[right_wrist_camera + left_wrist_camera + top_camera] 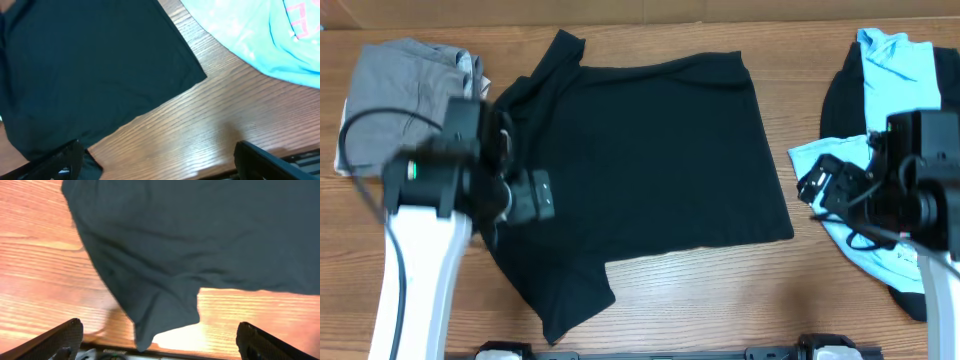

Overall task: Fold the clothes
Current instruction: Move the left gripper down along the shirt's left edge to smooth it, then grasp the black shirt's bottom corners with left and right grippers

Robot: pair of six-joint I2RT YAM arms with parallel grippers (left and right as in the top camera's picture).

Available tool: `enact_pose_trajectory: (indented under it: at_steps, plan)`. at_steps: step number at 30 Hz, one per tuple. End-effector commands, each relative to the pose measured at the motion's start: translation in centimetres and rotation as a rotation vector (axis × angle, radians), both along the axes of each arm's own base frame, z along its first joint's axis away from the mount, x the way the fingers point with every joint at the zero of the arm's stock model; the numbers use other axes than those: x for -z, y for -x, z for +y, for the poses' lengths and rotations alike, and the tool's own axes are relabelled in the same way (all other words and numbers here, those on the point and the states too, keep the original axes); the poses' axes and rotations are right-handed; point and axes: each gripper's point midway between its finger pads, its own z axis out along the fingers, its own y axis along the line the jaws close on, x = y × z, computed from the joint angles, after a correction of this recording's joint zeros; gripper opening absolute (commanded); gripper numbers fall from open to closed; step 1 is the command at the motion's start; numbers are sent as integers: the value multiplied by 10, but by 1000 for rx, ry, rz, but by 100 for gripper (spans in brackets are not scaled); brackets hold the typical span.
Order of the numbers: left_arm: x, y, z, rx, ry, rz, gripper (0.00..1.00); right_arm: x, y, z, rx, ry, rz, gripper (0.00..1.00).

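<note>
My left gripper grabs the black T-shirt's front sleeve at the sleeve's near end next, to fold the T-shirt's near side over its body.
The clothes lie on a wooden table (pixel 720 300). A black short-sleeved T-shirt (pixel 650 150) is spread flat in the middle, neck to the left. My left gripper (pixel 533 195) hovers open over its near-left side, by the front sleeve (pixel 160 312), and holds nothing. In the left wrist view both fingers (pixel 57 340) stand far apart over shirt (pixel 200 240) and wood. My right gripper (pixel 823 182) is open, just right of the shirt's hem. Below it the right wrist view shows bare wood and the shirt's corner (pixel 90 65).
A grey garment (pixel 400 100) is bunched at the back left. At the right a light-blue printed tee (pixel 900 80) lies on another black garment (pixel 838 95); the tee's edge (pixel 260 40) also shows in the right wrist view. The table's front edge shows at the bottom of both wrist views.
</note>
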Motion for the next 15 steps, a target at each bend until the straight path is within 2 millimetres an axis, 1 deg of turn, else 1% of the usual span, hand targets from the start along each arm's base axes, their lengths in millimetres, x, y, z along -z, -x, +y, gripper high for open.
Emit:
enact_pose_trajectory:
  at_steps: [1, 2, 3, 6, 10, 15]
  plan:
    - [25, 28, -5, -130, 19, 18, 100, 17, -1, 0, 19, -7, 17, 100]
    - [37, 33, -8, -138, 29, 32, 100, 22, -4, 0, 19, -8, 19, 100]
    - [59, 43, -14, -142, 47, 68, 100, 32, -10, 0, 19, -8, 23, 100]
    - [94, 61, -22, -166, 69, 165, 100, 47, -19, 0, 19, -8, 34, 100]
    - [129, 85, -32, -155, 74, 260, 98, 67, -28, 0, 19, -8, 60, 100]
    - [170, 110, -38, -166, 44, 324, 98, 91, -34, 0, 16, -7, 116, 100]
